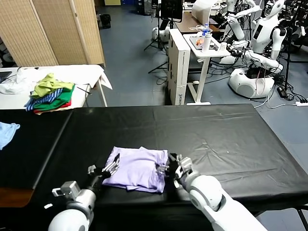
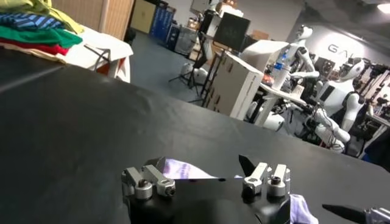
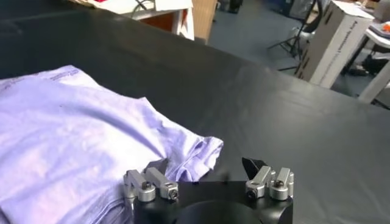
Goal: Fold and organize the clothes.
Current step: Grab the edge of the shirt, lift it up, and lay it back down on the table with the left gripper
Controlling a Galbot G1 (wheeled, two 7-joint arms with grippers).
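Note:
The lavender shirt needs to be grabbed next by its short edge point(image 1: 111, 167) with my left gripper. Then my left gripper can lift the lavender T-shirt point(image 1: 137, 168) and lay it back down on the table.
The clothes are one pale lavender T-shirt point(image 1: 137, 168), lying folded into a rough rectangle on the black table point(image 1: 216, 139) near its front edge. My left gripper point(image 1: 109, 169) is open at the shirt's left edge; in the left wrist view point(image 2: 201, 167) a strip of the shirt point(image 2: 183, 170) shows between the jaws. At the shirt's right edge my right gripper point(image 1: 166, 168) is open too. In the right wrist view point(image 3: 204, 167) a bunched corner of the shirt point(image 3: 67, 140) lies in the gap, and one fingertip point(image 3: 157, 165) rests over the fabric. Neither gripper holds anything.
A heap of green, striped and red garments point(image 1: 50, 96) sits on a white table at the back left. A small light blue cloth point(image 1: 7, 132) lies at the far left. Behind the black table stand a white desk point(image 1: 204, 48) and other robots point(image 1: 262, 43).

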